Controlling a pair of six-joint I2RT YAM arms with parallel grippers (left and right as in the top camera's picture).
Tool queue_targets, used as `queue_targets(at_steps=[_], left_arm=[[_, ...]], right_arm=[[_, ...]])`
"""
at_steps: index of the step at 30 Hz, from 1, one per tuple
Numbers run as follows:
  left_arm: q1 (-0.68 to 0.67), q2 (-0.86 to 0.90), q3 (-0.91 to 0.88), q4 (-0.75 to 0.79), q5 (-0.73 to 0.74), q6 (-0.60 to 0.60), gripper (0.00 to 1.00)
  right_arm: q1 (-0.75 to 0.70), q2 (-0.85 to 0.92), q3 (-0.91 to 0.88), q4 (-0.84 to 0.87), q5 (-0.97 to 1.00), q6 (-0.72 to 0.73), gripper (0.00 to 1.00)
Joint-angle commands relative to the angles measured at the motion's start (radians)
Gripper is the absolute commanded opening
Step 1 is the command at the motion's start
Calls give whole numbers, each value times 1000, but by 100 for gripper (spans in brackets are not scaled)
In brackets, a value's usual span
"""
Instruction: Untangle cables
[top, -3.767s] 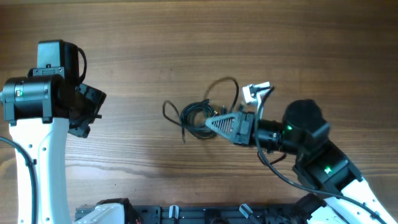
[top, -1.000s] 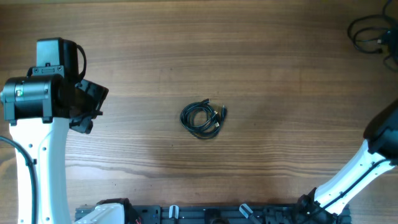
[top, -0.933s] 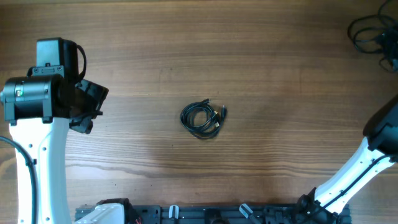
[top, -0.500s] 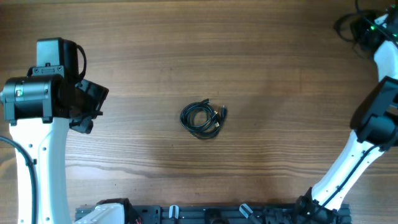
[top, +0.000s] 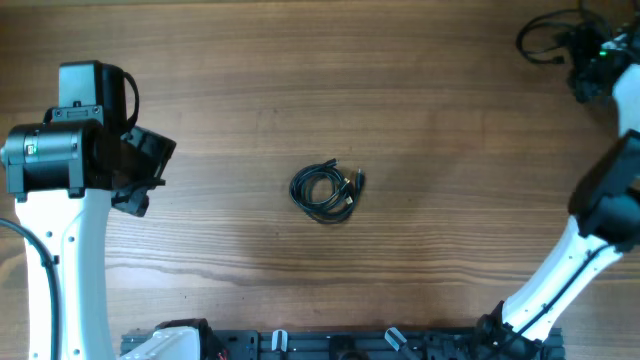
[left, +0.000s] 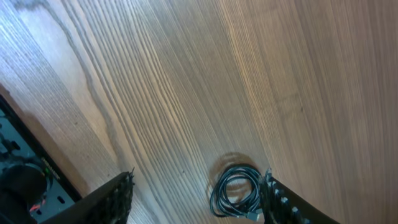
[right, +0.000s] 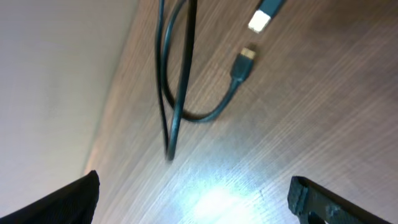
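Observation:
Next, the left gripper reaches the coiled cable and grabs a part on the coiled cable's plug-free side (top: 299, 191) (left: 224, 176), leaving the plugs loose to untangle the cable.
A small black coiled cable (top: 326, 191) lies in the middle of the wooden table. In the left wrist view the coil (left: 239, 194) shows far off, between my left gripper's fingertips. My left gripper (top: 150, 172) hangs at the table's left side, far from the coil, open and empty (left: 199, 199). A second, loose black cable (top: 545, 35) lies in the far right corner. My right gripper (top: 582, 70) hovers just beside it, wide open (right: 193, 199) with nothing between its fingers. In the right wrist view this cable (right: 177, 93) loops ahead, and its dark plug (right: 242, 62) and a pale plug (right: 264, 15) lie on the wood.
A black rail with clips (top: 330, 345) runs along the table's near edge. The table's far edge (right: 115, 93) shows close to the loose cable in the right wrist view. Bare wood surrounds the coil.
The right arm left the coil in the middle, carried one cable away and has swung into the far right corner. That cable now spreads further left. The left arm has hardly moved.

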Motion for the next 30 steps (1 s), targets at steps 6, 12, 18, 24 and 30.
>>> queue_targets(at_steps=[6,12,18,24,30], left_arm=[[-66,22,-65,6,151,271,100],[-244,22,-210,115,150,266,100],[-326,23,-417,209,171,146,95],[-425,23,-571,467,214,48,81],[-491,97,-611,673,214,-4,77]], right_arm=[[-68,-379,6,-408,-217,-245,100],[61,-503,6,-846,-312,-587,100],[302,-496,3,-972,-262,-651,100],[593,-492,3,-910,-156,-564,100],[747,-492,2,-836,-59,-449,100]])
